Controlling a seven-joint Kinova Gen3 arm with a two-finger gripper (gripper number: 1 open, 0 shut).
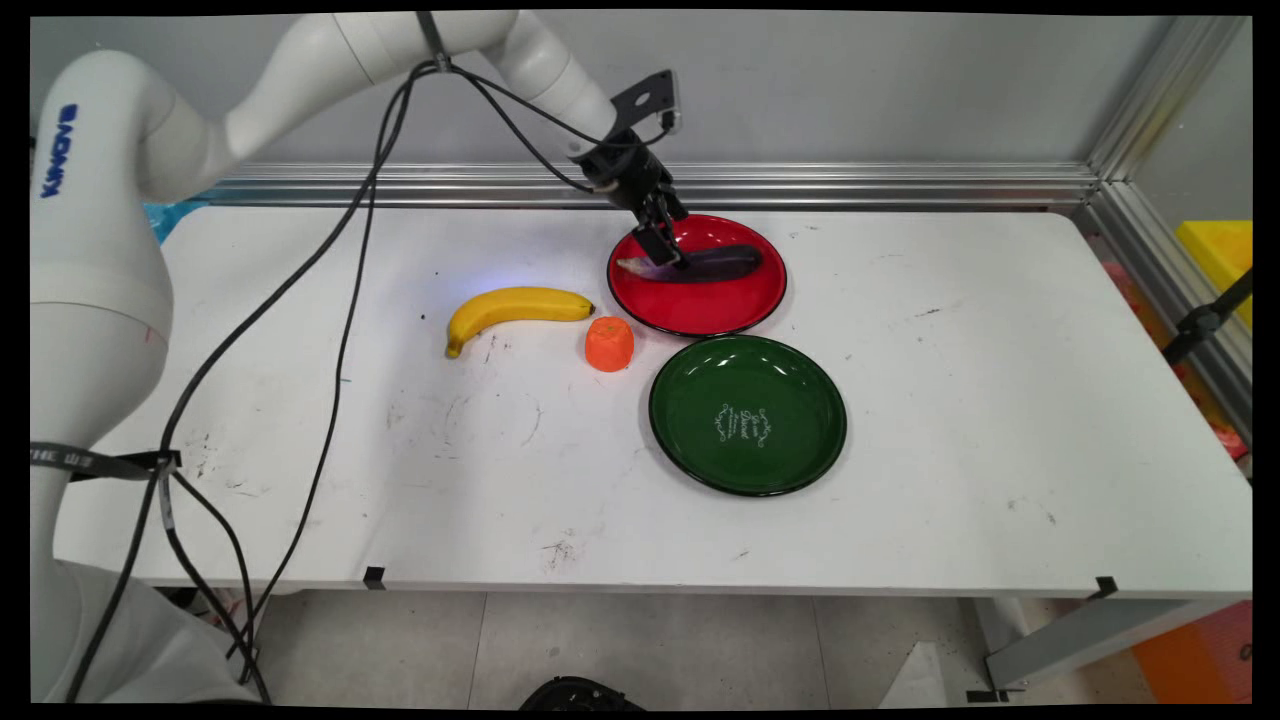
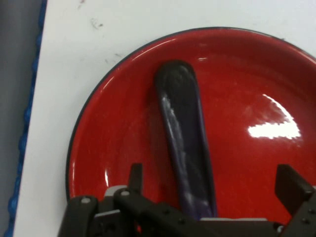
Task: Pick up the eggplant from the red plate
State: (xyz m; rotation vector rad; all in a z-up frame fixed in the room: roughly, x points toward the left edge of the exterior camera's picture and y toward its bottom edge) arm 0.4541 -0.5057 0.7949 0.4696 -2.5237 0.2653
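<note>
My gripper grabs the dark purple eggplant by its body near the pale stem end (image 1: 684,272) next, to empty the red plate (image 1: 700,318).
A dark purple eggplant (image 1: 712,264) lies lengthwise in a red plate (image 1: 700,318) at the back middle of the table. My gripper (image 1: 664,246) hangs low over the eggplant's pale stem end, at the plate's left side. In the hand view the eggplant (image 2: 183,128) runs up between the two fingers of the gripper (image 2: 212,174), which stand wide apart on either side of it without touching it. The gripper is open and holds nothing. The red plate (image 2: 123,108) fills most of that view.
A green plate (image 1: 800,385) with white lettering sits just in front of the red one. Left of the plates lie a small orange fruit (image 1: 609,343) and a yellow banana (image 1: 515,305). Black cables hang from the arm over the table's left part.
</note>
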